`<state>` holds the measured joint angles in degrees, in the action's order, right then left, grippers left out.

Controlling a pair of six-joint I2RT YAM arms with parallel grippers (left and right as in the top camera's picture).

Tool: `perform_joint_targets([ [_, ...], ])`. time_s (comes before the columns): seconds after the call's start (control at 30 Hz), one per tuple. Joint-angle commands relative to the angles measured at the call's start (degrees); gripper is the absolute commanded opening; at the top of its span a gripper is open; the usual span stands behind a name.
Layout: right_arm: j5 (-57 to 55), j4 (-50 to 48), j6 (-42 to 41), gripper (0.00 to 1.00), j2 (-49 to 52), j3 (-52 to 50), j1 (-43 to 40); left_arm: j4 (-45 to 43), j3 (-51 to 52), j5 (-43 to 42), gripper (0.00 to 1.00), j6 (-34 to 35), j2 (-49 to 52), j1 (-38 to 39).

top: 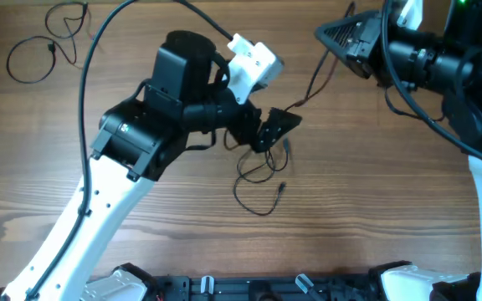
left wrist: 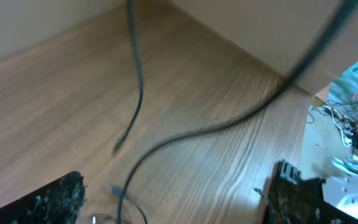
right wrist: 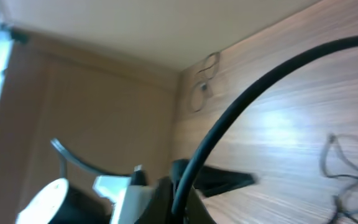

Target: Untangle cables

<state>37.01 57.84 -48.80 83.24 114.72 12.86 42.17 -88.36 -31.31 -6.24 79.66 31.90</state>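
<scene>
I should move my left gripper about 5 cm to the right, toward the black cable [left wrist: 156, 148], before I close it. The cable runs beyond its open fingers, so they would miss it if I closed them now.
A loose tangle of thin black cables [top: 258, 171] lies mid-table, with a plug end at its right. My left gripper [top: 271, 130] hovers just above the tangle's top; its fingers stand wide apart and open, with a cable loop [left wrist: 129, 199] on the wood between them. My right gripper [top: 335, 38] is raised at the upper right, its fingers tapering to a point around a thin cable [top: 312, 79] that runs down toward the tangle. That cable hangs in the left wrist view [left wrist: 137, 93]. A separate cable [top: 40, 50] lies looped at the far left corner.
The left arm [top: 141, 134] reaches diagonally across the table from the bottom left. The right arm [top: 450, 67] fills the upper right corner. A thick arm cable [right wrist: 241, 112] crosses the blurred right wrist view. The table's far edge meets a wall.
</scene>
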Motion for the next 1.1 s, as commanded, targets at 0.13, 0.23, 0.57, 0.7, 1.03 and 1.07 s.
perform_joint_targets([
  [0.13,13.3,-8.5,-9.2,0.04,-0.9,0.3,0.0,-5.0,-0.4,0.3,0.97,3.8,6.2,3.3],
  [0.23,13.0,-8.7,-9.1,0.04,-0.9,0.3,0.0,-5.6,-0.4,0.1,0.78,3.7,6.3,3.3],
  [0.57,11.5,-8.5,-9.8,0.04,-0.9,0.3,-6.3,-5.1,-0.4,0.5,0.65,3.7,6.3,2.6],
  [0.7,12.5,-7.6,-9.8,0.04,-0.9,0.3,-6.6,-5.4,-0.4,-1.7,0.66,3.7,6.3,2.6],
  [1.03,18.4,-11.7,-13.1,0.04,-0.9,0.3,-6.6,-7.3,-0.4,-2.7,0.71,3.7,7.1,3.3],
  [1.07,18.4,-11.7,-13.2,0.04,-0.9,0.3,-6.6,-7.3,-0.4,-2.7,0.69,3.7,7.1,3.4],
])
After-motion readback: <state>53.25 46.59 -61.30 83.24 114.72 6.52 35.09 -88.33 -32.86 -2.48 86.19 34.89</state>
